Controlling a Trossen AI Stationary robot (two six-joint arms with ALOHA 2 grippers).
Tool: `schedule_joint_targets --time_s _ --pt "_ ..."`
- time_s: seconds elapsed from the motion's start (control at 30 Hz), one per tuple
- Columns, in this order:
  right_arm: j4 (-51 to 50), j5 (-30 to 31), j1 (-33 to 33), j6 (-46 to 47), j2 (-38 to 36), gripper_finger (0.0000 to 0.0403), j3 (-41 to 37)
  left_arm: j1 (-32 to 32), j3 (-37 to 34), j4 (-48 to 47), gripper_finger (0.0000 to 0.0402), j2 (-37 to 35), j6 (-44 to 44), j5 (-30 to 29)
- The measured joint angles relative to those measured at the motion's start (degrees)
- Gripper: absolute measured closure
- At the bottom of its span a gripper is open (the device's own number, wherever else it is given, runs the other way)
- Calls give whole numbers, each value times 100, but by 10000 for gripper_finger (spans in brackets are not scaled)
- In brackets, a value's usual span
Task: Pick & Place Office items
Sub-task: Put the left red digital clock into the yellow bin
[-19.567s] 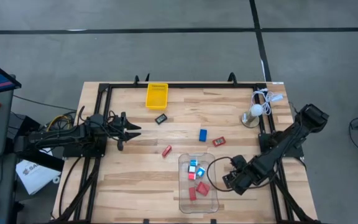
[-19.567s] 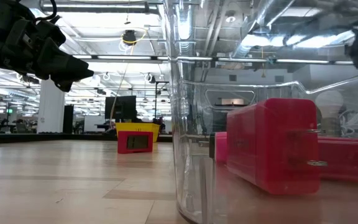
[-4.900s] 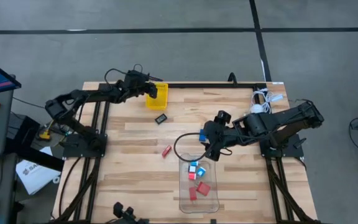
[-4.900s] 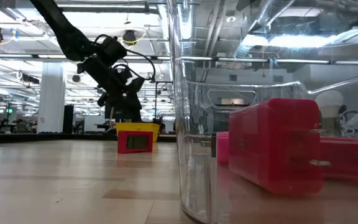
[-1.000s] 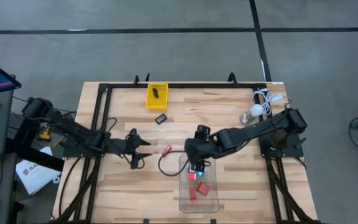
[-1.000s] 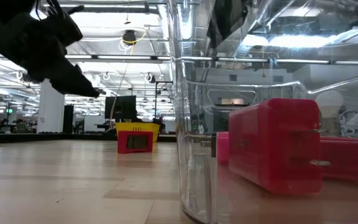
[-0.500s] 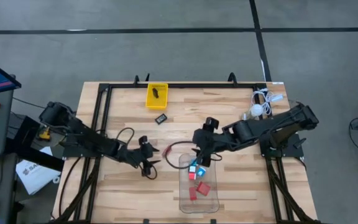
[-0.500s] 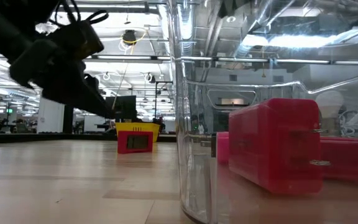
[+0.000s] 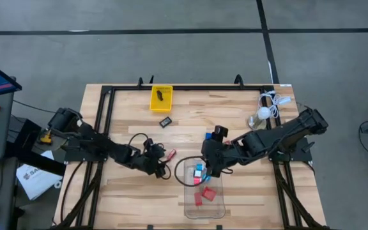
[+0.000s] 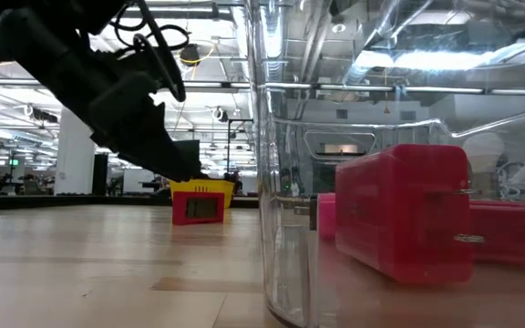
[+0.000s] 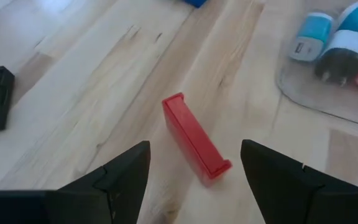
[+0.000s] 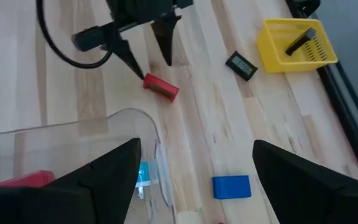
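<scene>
My left gripper grips the red digital clock by its long sides next. Then it tidies the clock away with the office items.
A red digital clock stands on the wooden table, left of the clear bin (image 9: 217, 206). My left gripper (image 9: 163, 164) (image 12: 155, 67) is open just at the red clock's near-left; its fingertips are still short of the red clock, above it, without touching it. My right gripper (image 9: 210, 163) is open above the bin's far end, with nothing between its fingers. In the bin lie white-and-cyan bits (image 9: 200, 170) and red blocks (image 9: 208, 193). A blue block (image 12: 232, 186) and a black rectangle (image 9: 165, 121) lie on the table.
A yellow tray (image 9: 168, 102) with a dark item (image 9: 160, 96) in it stands at the far edge. A white round lamp (image 9: 261, 115) with coiled cable (image 9: 271, 101) is at the far right. A black frame (image 9: 107, 108) borders the table. In the low view the bin's wall (image 10: 272, 182) fills the foreground.
My left gripper has travelled toward the table's right edge and sunk, tipping further down, until it almost reached the red clock; it stays open. My right gripper has risen high over the bin. The red clock has not moved.
</scene>
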Motion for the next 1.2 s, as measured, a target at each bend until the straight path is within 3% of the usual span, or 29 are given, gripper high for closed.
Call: schedule_joint_targets --time_s 0.4,0.6,0.8,1.03,1.2 --pt "-202 253 282 234 -29 101 0 84 81 -5 153 37 -439 47" --pt "-242 347 368 303 -136 101 -2 291 83 2 153 182 -456 595" --pt "-216 494 479 353 -328 101 -2 427 76 -85 161 294 -427 676" --pt "-131 518 547 363 -458 101 -2 490 76 -100 205 295 -393 842" --pt "-92 518 547 362 -457 101 -2 490 76 -147 275 295 -404 856"
